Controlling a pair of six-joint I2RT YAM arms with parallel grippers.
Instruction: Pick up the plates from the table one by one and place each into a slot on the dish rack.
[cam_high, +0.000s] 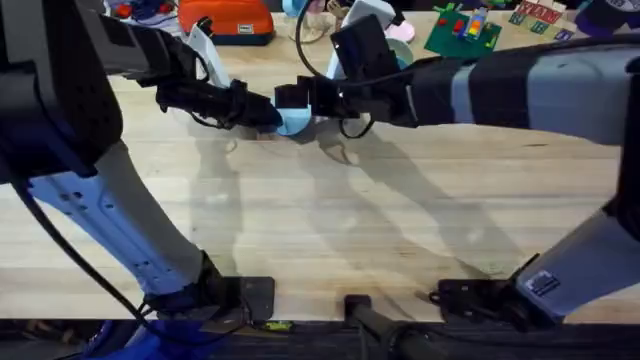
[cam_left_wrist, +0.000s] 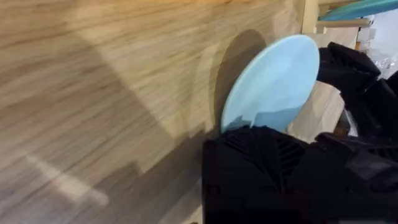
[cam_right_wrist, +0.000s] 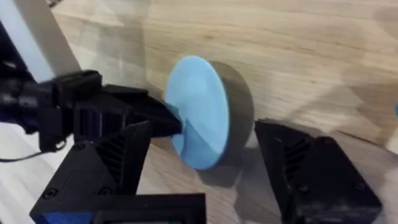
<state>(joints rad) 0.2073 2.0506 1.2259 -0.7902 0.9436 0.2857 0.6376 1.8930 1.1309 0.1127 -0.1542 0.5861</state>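
I will next grab the light blue plate (cam_right_wrist: 199, 112) by its rim (cam_right_wrist: 217, 149) with my right gripper. Then I will stand the plate in a slot of the dish rack.
A light blue plate (cam_high: 294, 123) stands on edge just above the table (cam_high: 320, 230), at the back middle. My left gripper (cam_high: 270, 112) is shut on its rim from the left; the left wrist view shows the plate (cam_left_wrist: 273, 84) rising out of that gripper (cam_left_wrist: 255, 134). My right gripper (cam_high: 302, 100) has come in from the right and is open. In the right wrist view its two black fingers (cam_right_wrist: 118, 162) stand wide on either side of the plate (cam_right_wrist: 199, 112) without touching it. Part of the dish rack (cam_left_wrist: 310, 15) shows just beyond, with a teal plate (cam_left_wrist: 354, 7) in it.
Clutter lines the back edge: an orange box (cam_high: 225, 20), a green brick plate (cam_high: 460, 35) and a pink object (cam_high: 400, 32). Both arms cross over the back middle. The front half of the table is bare wood.
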